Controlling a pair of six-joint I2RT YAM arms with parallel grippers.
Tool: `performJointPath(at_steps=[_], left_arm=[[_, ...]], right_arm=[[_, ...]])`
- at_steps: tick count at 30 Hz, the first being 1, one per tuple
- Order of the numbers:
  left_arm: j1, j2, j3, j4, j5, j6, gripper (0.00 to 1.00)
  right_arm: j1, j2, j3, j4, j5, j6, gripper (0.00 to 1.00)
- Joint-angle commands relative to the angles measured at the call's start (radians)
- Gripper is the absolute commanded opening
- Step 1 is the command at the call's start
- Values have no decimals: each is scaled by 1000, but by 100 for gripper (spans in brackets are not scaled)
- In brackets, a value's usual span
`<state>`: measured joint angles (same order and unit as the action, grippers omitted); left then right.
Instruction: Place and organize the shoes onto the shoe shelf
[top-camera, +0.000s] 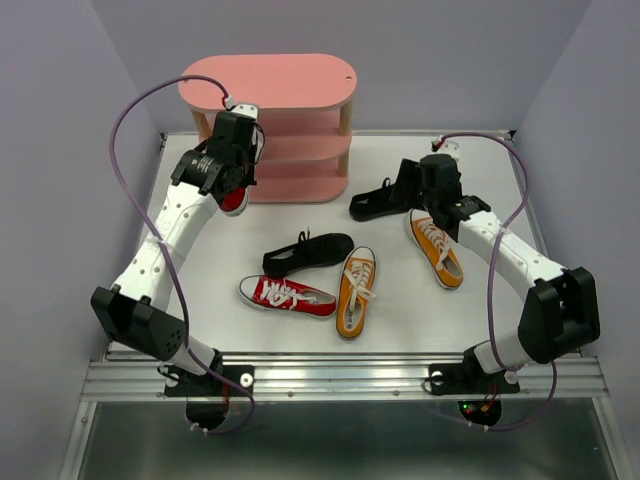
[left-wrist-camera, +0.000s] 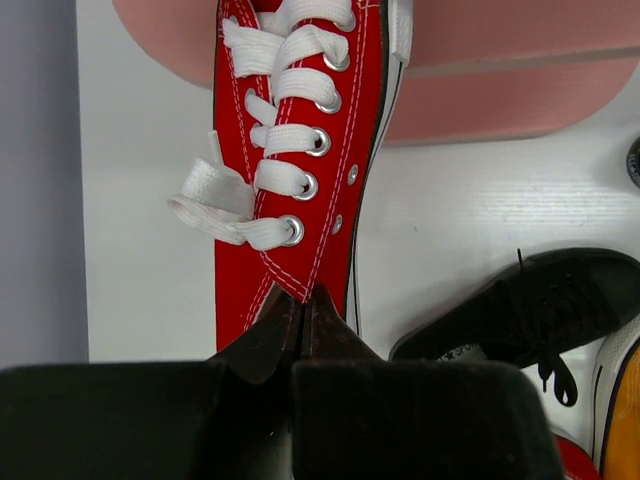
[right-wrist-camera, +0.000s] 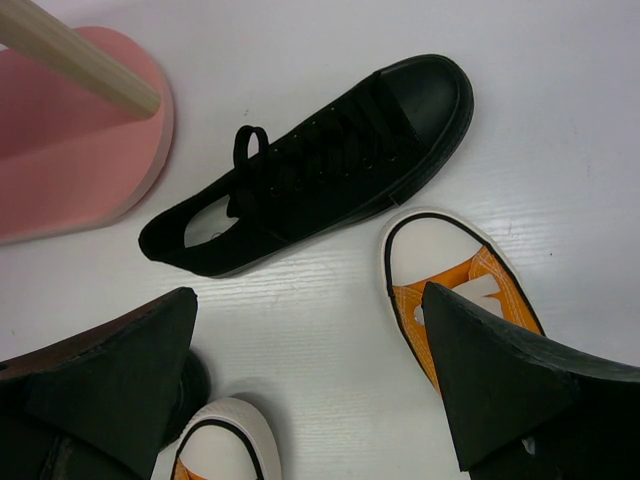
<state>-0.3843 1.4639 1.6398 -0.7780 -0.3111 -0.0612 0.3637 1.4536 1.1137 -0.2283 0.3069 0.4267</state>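
Observation:
The red shoe's heel end hangs short of the shelf's edge and would land short, so I will move the shoe toward the edge before my left gripper lets go.
The pink shoe shelf (top-camera: 265, 90) stands at the back left. My left gripper (top-camera: 233, 192) is shut on a red shoe (left-wrist-camera: 300, 130) at its heel end, and the shoe's toe reaches the shelf's lower board (left-wrist-camera: 500, 100). My right gripper (right-wrist-camera: 310, 380) is open and empty, hovering by a black shoe (right-wrist-camera: 320, 165) that lies beside the shelf's right end (top-camera: 375, 203). On the table lie another black shoe (top-camera: 307, 253), a red shoe (top-camera: 287, 296) and two orange shoes (top-camera: 355, 291) (top-camera: 437, 248).
A wooden shelf post (right-wrist-camera: 75, 55) and the shelf's lower board (right-wrist-camera: 70, 150) show at the right wrist view's upper left. Grey walls enclose the table on three sides. Purple cables loop off both arms.

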Motion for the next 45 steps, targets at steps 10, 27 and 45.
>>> performJointPath(at_steps=[10,27,45], left_arm=[[1,174,207,261,-132,119,0],[1,234,190,368,-197,130,0],[-4,328,195,361,-260,67,0]], right_arm=[[6,-79,12,-16,37,14,100],[6,-87,9,-32,37,23,100],[6,-107,-2,-45,38,32,100]])
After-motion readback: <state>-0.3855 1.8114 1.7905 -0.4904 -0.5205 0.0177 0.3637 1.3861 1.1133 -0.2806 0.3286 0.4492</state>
